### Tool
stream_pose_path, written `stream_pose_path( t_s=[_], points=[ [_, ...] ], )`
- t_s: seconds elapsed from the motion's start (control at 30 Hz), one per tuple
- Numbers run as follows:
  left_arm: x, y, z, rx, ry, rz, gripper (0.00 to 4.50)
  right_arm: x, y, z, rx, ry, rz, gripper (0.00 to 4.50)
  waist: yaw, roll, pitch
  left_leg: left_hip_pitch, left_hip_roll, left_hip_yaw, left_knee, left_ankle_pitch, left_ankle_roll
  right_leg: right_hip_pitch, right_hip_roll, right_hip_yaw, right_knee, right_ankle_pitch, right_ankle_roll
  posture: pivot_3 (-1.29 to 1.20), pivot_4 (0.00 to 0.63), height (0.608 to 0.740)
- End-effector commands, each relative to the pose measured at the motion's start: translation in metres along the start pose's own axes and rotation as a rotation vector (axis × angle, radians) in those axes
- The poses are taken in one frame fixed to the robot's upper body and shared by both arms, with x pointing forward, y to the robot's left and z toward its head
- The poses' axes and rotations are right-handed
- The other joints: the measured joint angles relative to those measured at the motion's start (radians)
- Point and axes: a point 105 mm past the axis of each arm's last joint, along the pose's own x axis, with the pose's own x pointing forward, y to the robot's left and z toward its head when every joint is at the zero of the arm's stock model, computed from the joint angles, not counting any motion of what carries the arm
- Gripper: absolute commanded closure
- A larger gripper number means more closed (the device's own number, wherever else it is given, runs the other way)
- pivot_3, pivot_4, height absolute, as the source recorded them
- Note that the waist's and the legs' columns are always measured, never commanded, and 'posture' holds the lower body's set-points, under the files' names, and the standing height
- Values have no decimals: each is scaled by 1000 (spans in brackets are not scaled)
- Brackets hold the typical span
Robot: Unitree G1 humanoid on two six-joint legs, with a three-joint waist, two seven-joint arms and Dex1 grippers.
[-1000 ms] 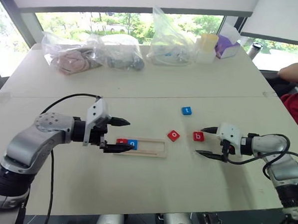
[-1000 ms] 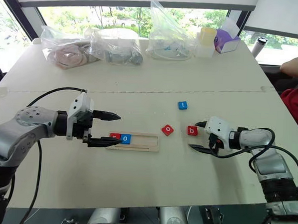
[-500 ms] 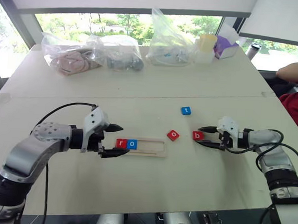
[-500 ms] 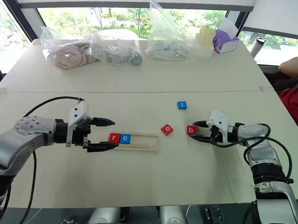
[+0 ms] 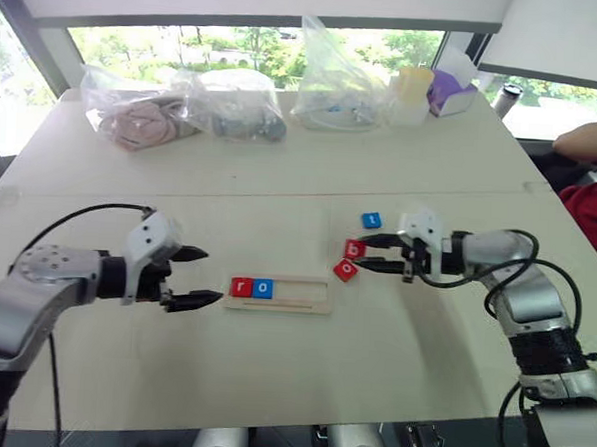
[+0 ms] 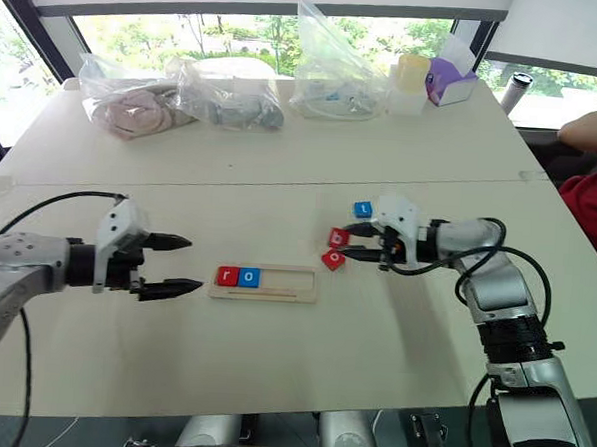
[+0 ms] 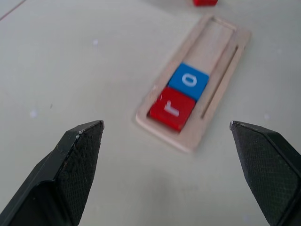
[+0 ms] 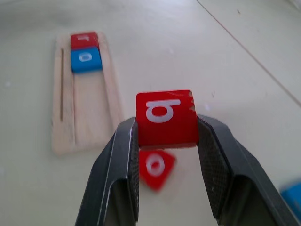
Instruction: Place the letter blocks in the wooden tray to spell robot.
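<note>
My right gripper should move the red "b" block (image 8: 166, 118) to the wooden tray (image 8: 94, 110) before it releases the block, since the block hangs above the table in the right wrist view.
The wooden tray (image 5: 305, 293) lies mid-table with a red "r" block (image 5: 242, 287) and a blue "o" block (image 5: 263, 288) at its left end. My right gripper (image 5: 361, 259) is shut on the red "b" block (image 8: 165, 117), held above the table just over the red "o" block (image 5: 345, 271). The blue "t" block (image 5: 372, 220) lies a little farther back. My left gripper (image 5: 199, 277) stands open to the left of the tray, with nothing between its fingers; the left wrist view shows the tray (image 7: 221, 75) ahead of it.
Clear plastic bags (image 5: 184, 112) of items, a yellow cup (image 5: 418, 85) and a purple box (image 5: 452, 91) line the table's far edge. A person's arm (image 5: 588, 144) rests at the right edge of the table.
My right gripper shut on the red "b" block, lifted it and carried it left, over the red "o" block. My left gripper drew back to the left, away from the tray.
</note>
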Motion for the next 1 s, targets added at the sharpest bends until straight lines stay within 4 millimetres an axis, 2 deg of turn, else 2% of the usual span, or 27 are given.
stream_pose_path(
  t_s=[0.03,0.1,0.23,0.43,0.67,0.8,1.0],
  points=[
    [-8,-7,3,57,29,-20,0,31,13,20,99,-28,-2,3354,1,0,0,0,0,0,0,0,0,0,0,0,0,-1,-2,0,150,740],
    [-9,-11,0,64,48,-31,0,44,26,23,119,-26,32,3354,7,0,0,-1,0,0,0,0,0,0,-1,0,-1,-1,-2,0,150,740],
    [-3,-13,4,48,6,-9,0,67,44,3,-29,94,52,3354,25,0,0,-5,-1,1,2,1,-1,-2,-3,0,-3,-1,-1,0,150,740],
    [3,-17,2,32,-8,-1,0,77,59,-8,-63,145,113,3354,27,0,0,-6,-2,2,2,1,-1,-2,-4,1,-4,0,1,0,150,740],
    [5,-19,0,24,-7,-1,0,70,58,-8,-47,151,107,3354,25,0,0,-5,-2,2,2,1,-1,-2,-1,0,-3,0,0,0,150,740],
    [8,-20,-1,25,-8,0,0,63,50,-4,-24,141,74,3354,25,0,0,-5,-2,2,2,1,-1,-2,-1,0,-3,0,0,0,150,740],
    [14,-20,0,33,-15,-5,0,63,53,-13,-26,168,87,3354,25,-1,0,-5,-2,2,2,1,-1,-2,-2,0,-3,0,1,0,150,740]
  ],
)
